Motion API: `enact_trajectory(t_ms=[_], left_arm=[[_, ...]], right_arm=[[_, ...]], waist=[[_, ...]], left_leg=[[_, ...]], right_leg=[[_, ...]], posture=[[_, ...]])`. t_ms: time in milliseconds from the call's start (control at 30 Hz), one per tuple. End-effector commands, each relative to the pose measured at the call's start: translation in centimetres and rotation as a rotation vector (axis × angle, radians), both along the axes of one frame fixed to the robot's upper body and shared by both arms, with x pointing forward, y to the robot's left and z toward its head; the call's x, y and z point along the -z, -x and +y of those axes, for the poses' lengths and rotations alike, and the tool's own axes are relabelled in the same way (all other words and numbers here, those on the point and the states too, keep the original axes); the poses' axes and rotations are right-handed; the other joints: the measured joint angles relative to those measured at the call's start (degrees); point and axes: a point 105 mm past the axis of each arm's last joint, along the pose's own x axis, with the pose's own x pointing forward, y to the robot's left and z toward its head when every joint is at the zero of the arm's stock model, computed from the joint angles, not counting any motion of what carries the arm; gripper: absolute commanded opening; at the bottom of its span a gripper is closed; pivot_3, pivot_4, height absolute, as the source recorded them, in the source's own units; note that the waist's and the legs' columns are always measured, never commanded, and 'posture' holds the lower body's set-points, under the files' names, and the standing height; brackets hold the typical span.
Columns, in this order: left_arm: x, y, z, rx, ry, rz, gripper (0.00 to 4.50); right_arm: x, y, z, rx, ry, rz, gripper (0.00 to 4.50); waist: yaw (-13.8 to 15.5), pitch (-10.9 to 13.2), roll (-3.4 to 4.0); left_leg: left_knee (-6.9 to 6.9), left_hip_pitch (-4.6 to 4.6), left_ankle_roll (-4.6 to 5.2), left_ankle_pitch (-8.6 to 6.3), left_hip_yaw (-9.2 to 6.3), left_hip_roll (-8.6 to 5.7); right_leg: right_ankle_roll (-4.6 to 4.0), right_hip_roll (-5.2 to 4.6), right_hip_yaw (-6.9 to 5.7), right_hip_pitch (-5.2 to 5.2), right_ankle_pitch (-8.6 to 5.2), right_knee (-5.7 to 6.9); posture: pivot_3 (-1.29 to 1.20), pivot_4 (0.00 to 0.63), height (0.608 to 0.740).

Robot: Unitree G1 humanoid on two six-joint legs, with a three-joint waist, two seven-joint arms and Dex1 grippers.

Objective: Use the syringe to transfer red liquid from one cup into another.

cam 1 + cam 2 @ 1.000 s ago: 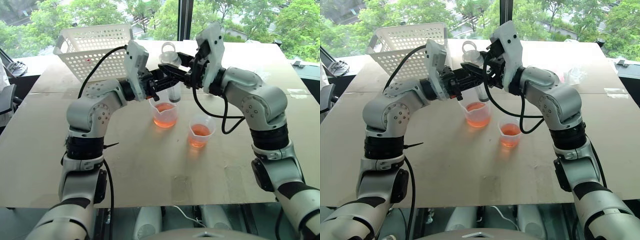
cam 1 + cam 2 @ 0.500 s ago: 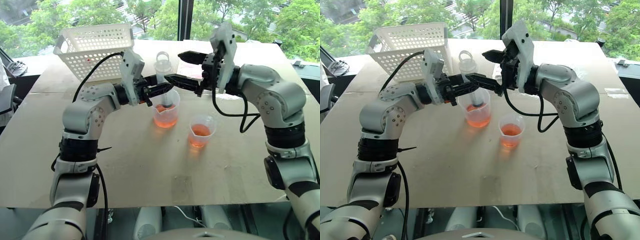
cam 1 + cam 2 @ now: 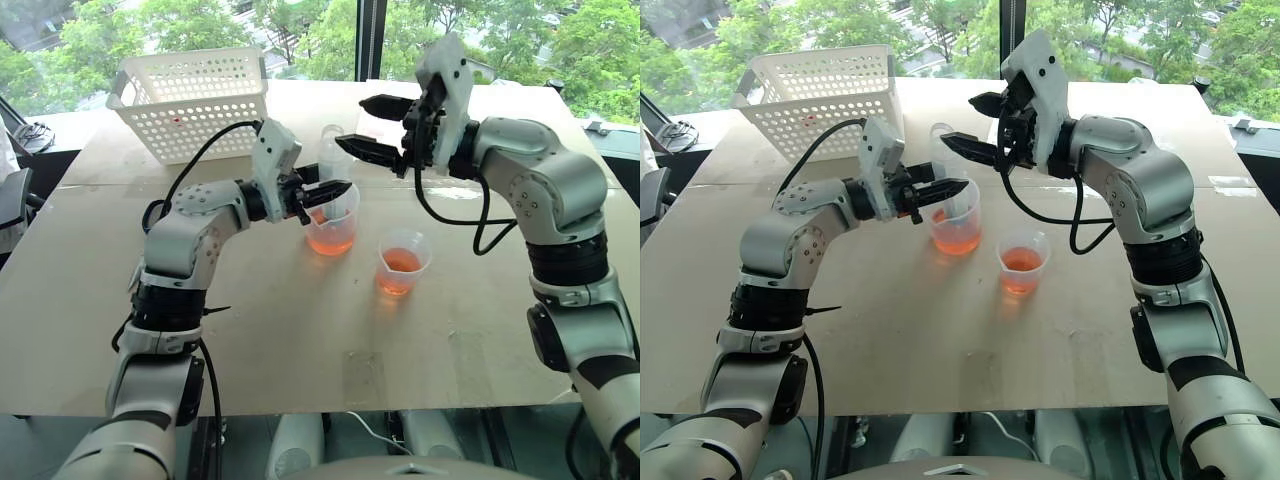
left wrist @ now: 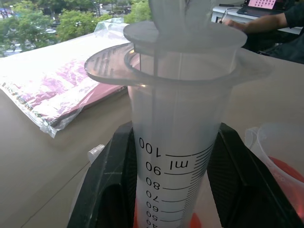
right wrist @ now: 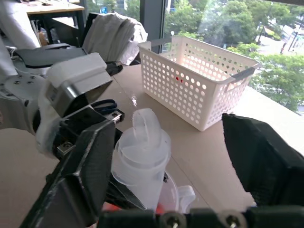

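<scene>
The right gripper pinches the syringe [image 3: 331,152] plunger by its ring next, to draw red liquid [image 3: 330,240] into the syringe's body.
The syringe [image 3: 331,152] stands upright with its lower end inside the larger spouted cup [image 3: 336,226], which holds red liquid [image 3: 330,241]. My left gripper [image 3: 329,191] is shut on the syringe barrel [image 4: 175,156] just under its flange, a black finger [image 4: 109,185] on each side. Up and to the right of the plunger's ring top [image 5: 142,142], my right gripper [image 3: 366,125] hangs open and touches nothing. The smaller cup [image 3: 402,263], also with red liquid in it, stands on the table to the right of the larger cup.
A white perforated basket [image 3: 190,100] sits at the back left of the cardboard-covered table [image 3: 300,340]. A clear plastic bag with pink contents [image 4: 57,90] lies at the back right. Windows with trees are behind the table.
My right gripper has let go of the syringe barrel, opened and drawn back to the right. My left arm has lowered the syringe deeper into the larger cup.
</scene>
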Motion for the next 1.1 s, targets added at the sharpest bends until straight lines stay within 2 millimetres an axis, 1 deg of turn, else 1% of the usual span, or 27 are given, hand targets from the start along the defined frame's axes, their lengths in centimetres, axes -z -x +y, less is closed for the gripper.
enact_trajectory(t_ms=[33, 267, 433, 533, 633, 667, 900, 1100], left_arm=[[-0.9, 0.3, -0.3, 0.005, 0.005, -0.050, 1.44], [-1.4, 0.3, -0.8, -0.003, 0.009, -0.058, 1.44], [-1.5, 0.5, -0.9, -0.002, 0.006, -0.062, 1.44], [-1.4, 0.5, -1.0, -0.002, 0.004, -0.062, 1.44], [-1.2, 0.6, -1.0, -0.003, 0.002, -0.063, 1.44], [-1.2, 0.6, -1.0, -0.004, 0.002, -0.062, 1.44], [-0.9, 0.6, -1.0, -0.011, 0.003, -0.056, 1.44], [-0.1, 0.7, -0.9, -0.008, 0.002, -0.023, 1.44]], right_arm=[[-1.2, 0.6, 0.5, -0.013, -0.003, -0.061, 2.81], [-0.7, 0.9, 1.2, -0.033, 0.021, -0.056, 2.81], [-0.4, 0.2, 1.3, 0.014, 0.020, -0.050, 2.81], [-0.3, -0.4, 1.3, 0.057, 0.032, -0.058, 2.02], [-0.1, -0.7, 1.3, 0.080, 0.042, -0.063, 0.61], [-0.1, -0.7, 1.4, 0.083, 0.044, -0.063, 0.05], [-0.3, -0.5, 2.1, 0.083, 0.060, -0.095, 0.01], [-0.8, -0.3, 2.5, 0.065, 0.044, -0.139, 0.01]], waist=[[0.0, 0.0, 0.00], [0.0, 0.0, 0.00], [0.0, 0.0, 0.00], [0.0, 0.0, 0.00], [0.0, 0.0, 0.00], [0.0, 0.0, 0.00], [0.0, 0.0, 0.00], [0.0, 0.0, 0.00]], left_leg=[[0.00, 0.00, 0.00, 0.00, 0.00, 0.00], [0.00, 0.00, 0.00, 0.00, -0.01, 0.00], [0.00, 0.00, 0.00, 0.00, -0.01, 0.00], [0.00, 0.00, 0.00, 0.00, -0.01, 0.00], [0.00, 0.00, 0.00, 0.00, 0.00, 0.00], [0.00, 0.00, 0.00, 0.00, -0.01, 0.00], [-0.01, 0.00, 0.00, 0.00, -0.01, 0.00], [0.00, 0.00, 0.00, 0.00, -0.01, 0.00]], right_leg=[[0.00, 0.00, 0.00, 0.00, 0.00, 0.00], [0.00, 0.00, 0.00, 0.00, 0.00, 0.00], [0.00, 0.00, 0.00, 0.00, 0.00, 0.00], [0.00, 0.00, 0.00, 0.00, 0.00, 0.00], [0.00, 0.00, 0.00, 0.00, 0.00, 0.00], [0.00, 0.00, 0.00, 0.00, 0.00, 0.00], [0.00, 0.00, 0.00, 0.00, 0.00, 0.00], [0.00, 0.00, 0.00, -0.01, 0.00, 0.00]], posture=[[0.00, 0.150, 0.740], [0.00, 0.150, 0.740], [0.00, 0.150, 0.740], [0.00, 0.150, 0.740], [0.00, 0.150, 0.740], [0.00, 0.150, 0.740], [0.00, 0.150, 0.740], [0.00, 0.150, 0.740]])
